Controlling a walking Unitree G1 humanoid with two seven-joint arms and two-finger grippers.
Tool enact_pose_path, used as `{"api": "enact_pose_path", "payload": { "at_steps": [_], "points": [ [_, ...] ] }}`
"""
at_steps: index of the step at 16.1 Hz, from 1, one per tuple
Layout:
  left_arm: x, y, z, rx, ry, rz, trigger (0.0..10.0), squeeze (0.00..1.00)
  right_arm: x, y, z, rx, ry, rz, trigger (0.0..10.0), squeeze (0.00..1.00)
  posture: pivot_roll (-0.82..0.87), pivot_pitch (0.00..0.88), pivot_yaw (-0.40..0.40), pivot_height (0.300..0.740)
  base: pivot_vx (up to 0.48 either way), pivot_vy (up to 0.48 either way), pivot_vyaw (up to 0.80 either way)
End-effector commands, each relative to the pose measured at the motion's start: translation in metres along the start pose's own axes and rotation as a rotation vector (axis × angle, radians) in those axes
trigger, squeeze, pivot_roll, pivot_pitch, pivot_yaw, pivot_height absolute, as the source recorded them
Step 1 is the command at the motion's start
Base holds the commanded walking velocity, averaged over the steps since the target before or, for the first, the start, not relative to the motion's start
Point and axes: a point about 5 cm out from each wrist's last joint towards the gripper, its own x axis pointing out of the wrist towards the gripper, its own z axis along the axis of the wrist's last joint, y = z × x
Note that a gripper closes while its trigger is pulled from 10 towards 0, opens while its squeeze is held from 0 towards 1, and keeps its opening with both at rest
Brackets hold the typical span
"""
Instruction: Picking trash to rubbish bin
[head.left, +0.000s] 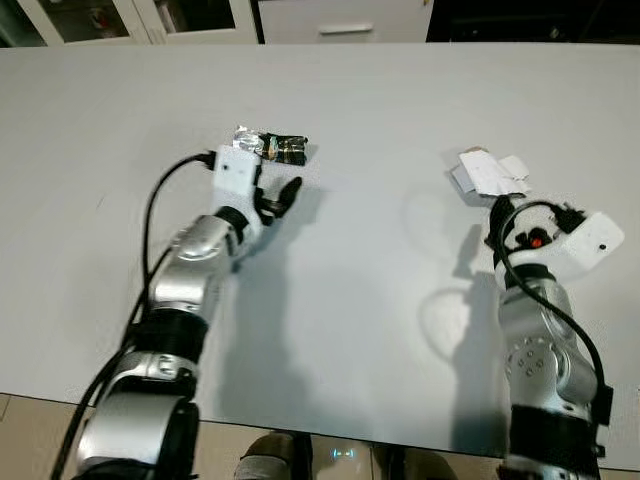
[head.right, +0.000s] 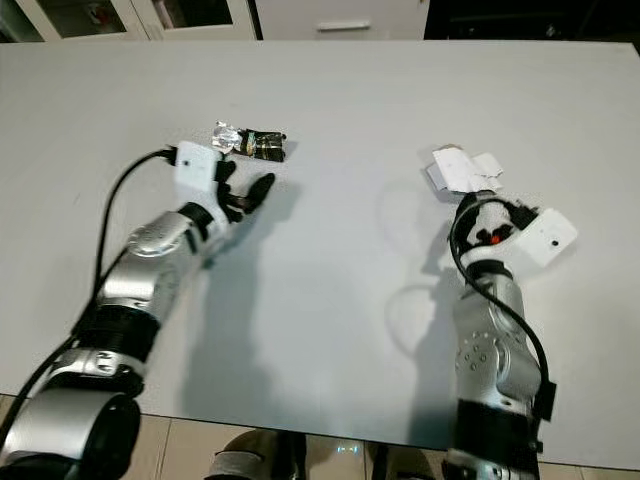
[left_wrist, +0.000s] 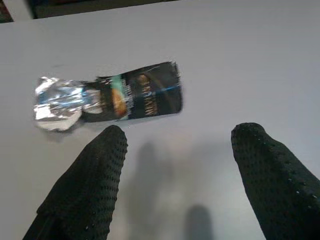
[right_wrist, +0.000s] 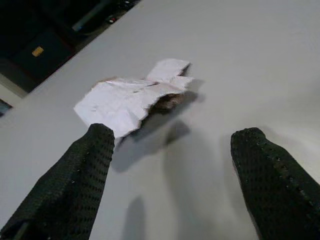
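Observation:
I need to reach the white paper with my right gripper and grab it by its torn edge (right_wrist: 145, 112), so that this trash can go into the rubbish bin.
A crumpled black and silver foil wrapper (head.left: 272, 147) lies on the white table (head.left: 380, 100), left of centre. My left gripper (head.left: 277, 199) hovers just short of it, open, nothing between its fingers (left_wrist: 95, 180); the wrapper (left_wrist: 110, 96) lies just beyond the fingertips. A torn piece of white paper (head.left: 487, 172) lies to the right. My right gripper (right_wrist: 172, 150) is open just short of the paper (right_wrist: 131, 98), with one finger (right_wrist: 80, 175) close to the paper's edge.
White cabinets and a drawer (head.left: 340, 20) stand beyond the table's far edge. The table's near edge (head.left: 330, 432) runs across the bottom, with tiled floor below it. The arms cast shadows on the tabletop.

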Motion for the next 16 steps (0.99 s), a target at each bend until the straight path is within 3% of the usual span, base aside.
{"api": "enact_pose_path", "payload": {
  "at_steps": [1, 3, 14, 16],
  "points": [
    [-0.005, 0.003, -0.003, 0.022, 0.024, -0.010, 10.0, 0.00, 0.000, -0.007, -0.012, 0.050, 0.047, -0.019, 10.0, 0.00, 0.32, 0.278, 0.118, 0.740, 0.000, 0.000, 0.00],
    [-0.011, 0.009, 0.000, 0.041, 0.027, 0.005, 10.0, 0.00, 0.007, -0.007, -0.011, 0.107, 0.031, 0.012, 10.0, 0.00, 0.36, 0.294, 0.124, 0.740, 0.000, 0.000, 0.00],
    [-0.033, 0.021, 0.003, 0.078, 0.062, 0.031, 10.0, 0.00, 0.042, 0.000, 0.000, 0.171, -0.036, 0.092, 10.0, 0.00, 0.44, 0.344, 0.134, 0.740, 0.000, 0.000, 0.00],
    [-0.036, 0.020, 0.002, 0.079, 0.069, 0.029, 10.0, 0.00, 0.048, 0.002, 0.002, 0.187, -0.047, 0.116, 0.0, 0.00, 0.45, 0.348, 0.134, 0.740, 0.000, 0.000, 0.00]
  ]
}}
